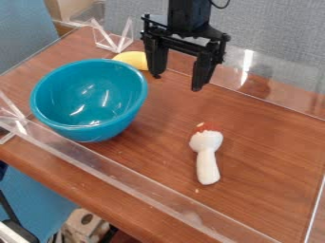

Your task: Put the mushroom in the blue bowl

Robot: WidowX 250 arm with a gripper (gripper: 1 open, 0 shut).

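My gripper grabs the mushroom (207, 165) by its wider cap end next, to get it into the blue bowl (86, 99).
The mushroom (206, 154) lies flat on the wooden table, cream-white with a thick stem pointing toward the front and a small orange-red cap at its far end. The blue bowl (86, 99) stands at the left, deep, glossy teal and with nothing inside. My gripper (181, 78) hangs at the back centre, fingers pointing down and spread wide apart, open with nothing between them. It is above and behind the mushroom, to the right of the bowl's rim, touching neither.
A yellow banana (128, 60) lies behind the bowl, partly hidden by the left finger. Clear plastic walls (273, 95) border the wooden table (267, 161) at the back, left and front edge.
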